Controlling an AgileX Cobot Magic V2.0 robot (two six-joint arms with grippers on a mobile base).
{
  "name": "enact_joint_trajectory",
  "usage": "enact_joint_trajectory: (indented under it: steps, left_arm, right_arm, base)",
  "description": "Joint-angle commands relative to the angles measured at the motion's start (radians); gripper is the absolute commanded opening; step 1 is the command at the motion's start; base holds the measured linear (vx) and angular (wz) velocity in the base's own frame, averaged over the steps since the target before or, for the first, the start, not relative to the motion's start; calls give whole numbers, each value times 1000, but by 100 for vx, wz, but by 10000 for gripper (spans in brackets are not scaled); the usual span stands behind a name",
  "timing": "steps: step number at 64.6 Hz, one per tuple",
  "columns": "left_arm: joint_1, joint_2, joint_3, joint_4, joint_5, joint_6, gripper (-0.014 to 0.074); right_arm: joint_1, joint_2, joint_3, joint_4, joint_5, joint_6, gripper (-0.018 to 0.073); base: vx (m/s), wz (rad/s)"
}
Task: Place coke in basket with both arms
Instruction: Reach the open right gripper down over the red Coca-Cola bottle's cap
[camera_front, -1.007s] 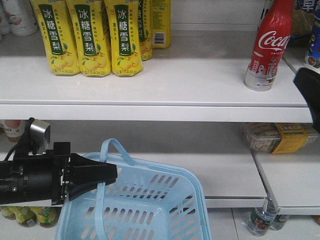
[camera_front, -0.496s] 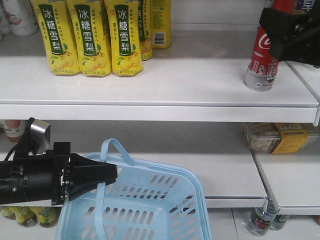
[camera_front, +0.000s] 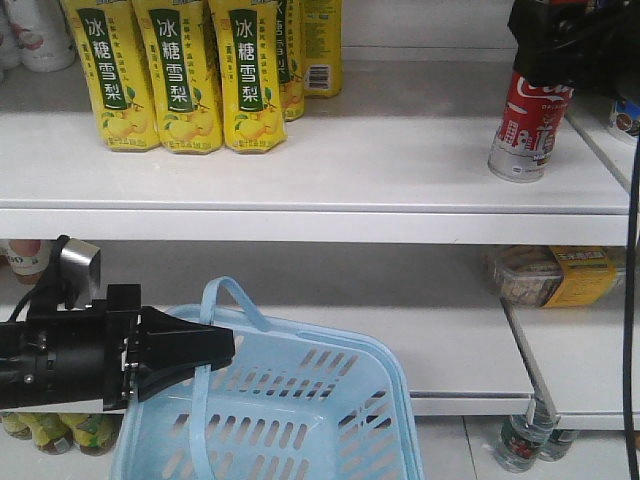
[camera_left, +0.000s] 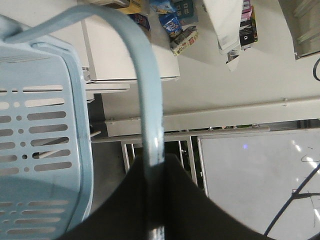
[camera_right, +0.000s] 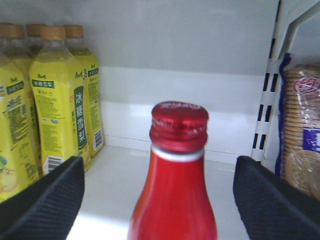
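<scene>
Next, my right gripper grabs the coke by its upper red body (camera_right: 176, 192) to get it into the basket.
The coke (camera_front: 525, 130) stands upright at the right end of the upper shelf, red on top and silver-grey below. My right gripper (camera_front: 548, 58) hides its upper half from the front. In the right wrist view the coke (camera_right: 176, 195) rises between the two ribbed pads (camera_right: 45, 200), with a gap on each side, so the right gripper (camera_right: 158, 175) is open. Lower left, my left gripper (camera_front: 218, 350) is shut on the thin loop handle (camera_front: 228, 292) of the light blue basket (camera_front: 300, 425). The left wrist view shows that handle (camera_left: 149, 100) clamped in the left gripper (camera_left: 155, 162).
Tall yellow pear-drink bottles (camera_front: 175, 75) stand at the upper shelf's left, also seen as yellow bottles (camera_right: 60, 110) left of the coke. A biscuit pack (camera_right: 302, 145) and a slotted shelf upright (camera_right: 267, 100) sit close on the right. Packaged food (camera_front: 560, 275) lies on the lower shelf.
My right gripper has come in from the right edge and moved up around the coke's upper part. The coke, the left arm and the basket have not moved.
</scene>
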Motion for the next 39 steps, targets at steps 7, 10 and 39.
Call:
enact_joint_trajectory:
  steps: [7,10,39]
  left_arm:
    - [0,-27,-22,-117,48,15,-6]
    - [0,-27,-22,-117,48,15,-6]
    - [0,-27,-22,-117,48,15,-6]
  right_arm:
    - [-5,43,-108,1,-81,13,515]
    - [-5,48,-114,2,-80,18,447]
    - [-1,-108,-112,22,165,13,-10]
  base:
    - [0,0]
    - [0,0]
    - [0,0]
